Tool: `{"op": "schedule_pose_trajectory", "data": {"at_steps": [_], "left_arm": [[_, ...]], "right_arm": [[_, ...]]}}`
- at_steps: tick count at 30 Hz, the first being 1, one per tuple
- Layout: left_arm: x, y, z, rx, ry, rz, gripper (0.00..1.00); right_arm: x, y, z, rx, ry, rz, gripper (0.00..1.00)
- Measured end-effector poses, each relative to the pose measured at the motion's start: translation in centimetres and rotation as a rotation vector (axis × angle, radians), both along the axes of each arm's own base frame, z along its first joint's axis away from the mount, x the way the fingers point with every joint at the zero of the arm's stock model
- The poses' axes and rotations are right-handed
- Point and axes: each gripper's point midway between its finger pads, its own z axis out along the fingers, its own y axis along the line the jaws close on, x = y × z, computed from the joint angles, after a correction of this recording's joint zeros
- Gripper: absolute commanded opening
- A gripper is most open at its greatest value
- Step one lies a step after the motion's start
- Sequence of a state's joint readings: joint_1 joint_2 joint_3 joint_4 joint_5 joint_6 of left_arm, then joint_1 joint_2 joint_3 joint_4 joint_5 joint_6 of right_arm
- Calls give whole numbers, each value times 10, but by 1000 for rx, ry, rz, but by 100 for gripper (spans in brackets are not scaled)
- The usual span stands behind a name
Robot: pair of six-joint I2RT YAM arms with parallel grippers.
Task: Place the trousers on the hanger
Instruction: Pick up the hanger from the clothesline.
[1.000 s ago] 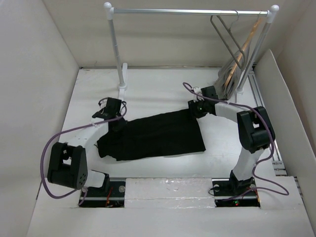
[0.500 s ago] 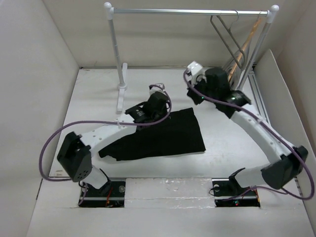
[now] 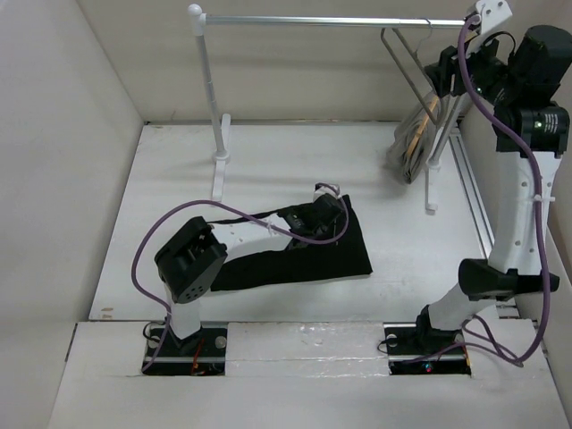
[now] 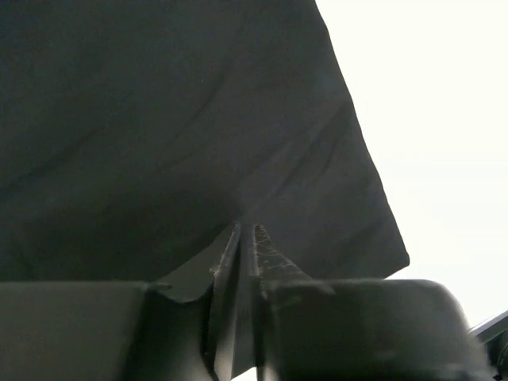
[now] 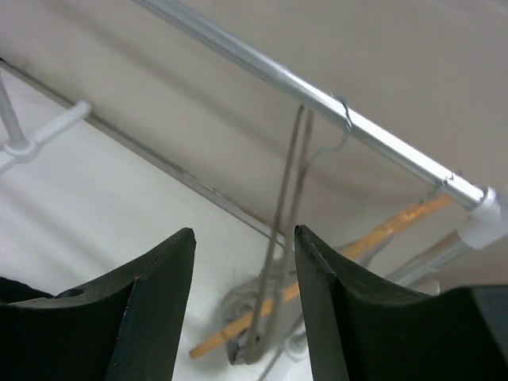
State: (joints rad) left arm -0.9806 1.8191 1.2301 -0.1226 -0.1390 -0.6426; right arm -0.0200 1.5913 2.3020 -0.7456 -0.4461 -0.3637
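I should grab the grey hanger with my right gripper by its nearest end, rather than by the hook, to unhook it and hand it over.
The black trousers (image 3: 295, 255) lie flat on the white table and fill the left wrist view (image 4: 175, 127). My left gripper (image 3: 327, 214) hovers over their right part. Its jaws (image 4: 246, 238) are shut just above the cloth, and creases run out from near the tips. The grey hanger (image 3: 407, 64) hangs by its hook from the rail (image 3: 340, 20) at the back right. My right gripper (image 3: 447, 71) is raised beside it and open. In the right wrist view the hanger (image 5: 287, 198) shows just beyond the gap between the fingers (image 5: 243, 232), not touched.
A light brown wooden hanger (image 3: 438, 100) leans by the rack's right post, also in the right wrist view (image 5: 381, 234). A grey cloth hangs on it. The rack's left post (image 3: 210, 98) stands at the back. White walls enclose the table.
My left gripper moved right along the trousers, from their left end to the far right corner. My right arm rose from the table to the rail beside the grey hanger.
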Motion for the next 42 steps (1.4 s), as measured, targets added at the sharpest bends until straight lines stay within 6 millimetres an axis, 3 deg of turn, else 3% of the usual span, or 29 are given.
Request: {"op": "schedule_pose_trajectory", "data": {"at_steps": [1,7,10,15,22,25,27,33,36,38,42], "left_arm": [[0,-1,0,-5,-1,-4,11],[1,2,-5,-6,1,-1,9],[0,3,-6,-3,3,0,5],[-3,6,-13,4,14,1,0],[-23,32,-49,72,88,17,0],[-23,32,-49,60,90,30,0],[-23,32,-49,57,94,37,0],[-27,34,-46,57,104,41,0],[-31,35,-36,56,106,36,12],[-29,30,-20,38,93,32,23],[-15,10,43,-70,15,30,35]], "right_arm": [[6,-9,-7,-1,21,-10,59],[48,-45,-72,15,203,-44,59],[60,-45,-96,19,267,-29,56],[62,-39,-112,27,306,9,47],[61,-38,-146,40,376,18,19],[60,-37,-156,46,392,22,9],[62,-37,-157,49,380,7,0],[55,-29,-130,50,301,-18,0],[48,-13,-110,29,245,-21,0],[44,-3,-96,19,207,-24,0],[34,0,-71,5,140,-76,0]]}}
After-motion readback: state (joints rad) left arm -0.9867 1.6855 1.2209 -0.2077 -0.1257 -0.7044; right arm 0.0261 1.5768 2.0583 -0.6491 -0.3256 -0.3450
